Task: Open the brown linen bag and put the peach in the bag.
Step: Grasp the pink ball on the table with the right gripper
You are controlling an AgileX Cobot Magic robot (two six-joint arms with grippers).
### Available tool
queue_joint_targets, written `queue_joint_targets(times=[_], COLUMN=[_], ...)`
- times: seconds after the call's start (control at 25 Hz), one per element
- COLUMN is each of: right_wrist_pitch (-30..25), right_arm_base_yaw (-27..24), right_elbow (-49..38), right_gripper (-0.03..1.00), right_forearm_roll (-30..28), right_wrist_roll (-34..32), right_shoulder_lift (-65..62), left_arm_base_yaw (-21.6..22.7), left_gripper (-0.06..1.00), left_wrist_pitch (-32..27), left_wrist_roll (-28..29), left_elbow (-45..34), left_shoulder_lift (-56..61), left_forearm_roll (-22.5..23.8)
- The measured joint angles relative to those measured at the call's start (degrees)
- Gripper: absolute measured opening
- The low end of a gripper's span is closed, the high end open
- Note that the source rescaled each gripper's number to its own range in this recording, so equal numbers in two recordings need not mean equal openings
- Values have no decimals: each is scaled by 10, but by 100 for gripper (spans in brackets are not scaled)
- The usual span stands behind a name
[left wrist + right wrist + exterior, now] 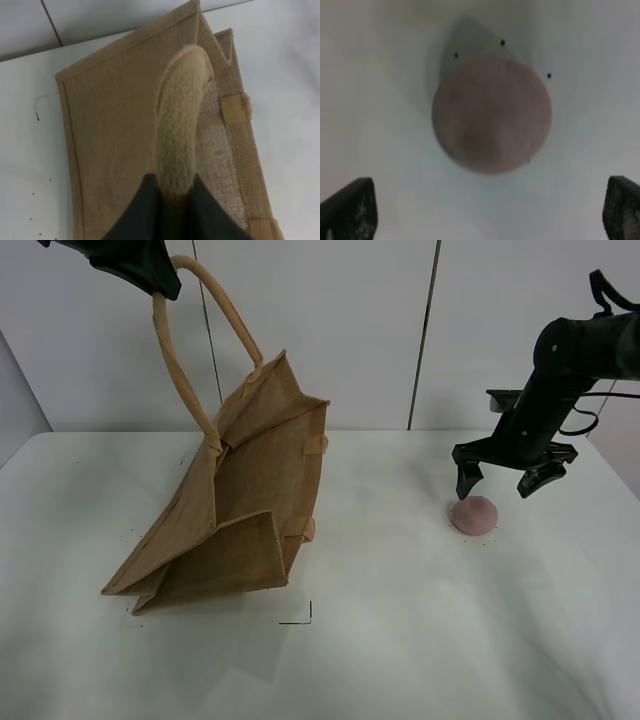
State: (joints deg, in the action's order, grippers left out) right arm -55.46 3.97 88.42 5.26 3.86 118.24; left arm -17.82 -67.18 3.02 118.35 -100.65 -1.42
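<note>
The right gripper grabs the peach (474, 514) by its rounded sides next, to put it in the open brown linen bag (245, 510).
The brown linen bag (245, 510) stands tilted on the white table, hoisted by one looped handle (170, 350). My left gripper (160, 282) is shut on that handle at the top left. In the left wrist view the rope handle (182, 110) runs out from between the dark fingers (135, 215), with the bag (110, 125) below. The peach (474, 514) lies on the table at the right. My right gripper (497, 483) hangs open just above it, holding nothing. The right wrist view shows the peach (491, 114) ahead of the two spread fingertips (347, 210).
The white table (400, 640) meets a pale panelled wall (330, 330) at the back. A small black corner mark (300, 618) sits on the table in front of the bag. Tiny black dots (502, 42) ring the peach.
</note>
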Motion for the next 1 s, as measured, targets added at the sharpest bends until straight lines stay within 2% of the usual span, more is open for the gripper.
queue_joint_targets(times=[0.32, 0.52, 0.76, 0.88, 0.96, 1.0], right_wrist_pitch=[19, 60, 70, 66, 55, 53], right_arm_base_yaw=[0, 0, 0, 0, 0, 0], right_elbow=[10, 10, 10, 10, 10, 11], right_gripper=[100, 100, 99, 89, 76, 64], right_forearm_roll=[-2, 2, 16, 17, 14, 12], right_wrist_roll=[8, 11, 11, 11, 11, 12], right_shoulder_lift=[55, 77, 95, 95, 95, 95], left_arm_base_yaw=[0, 0, 0, 0, 0, 0], left_gripper=[0, 0, 0, 0, 0, 0], left_wrist_pitch=[0, 0, 0, 0, 0, 0], left_wrist_roll=[0, 0, 0, 0, 0, 0], left_elbow=[0, 0, 0, 0, 0, 0], left_shoulder_lift=[0, 0, 0, 0, 0, 0], left_forearm_roll=[0, 0, 0, 0, 0, 0])
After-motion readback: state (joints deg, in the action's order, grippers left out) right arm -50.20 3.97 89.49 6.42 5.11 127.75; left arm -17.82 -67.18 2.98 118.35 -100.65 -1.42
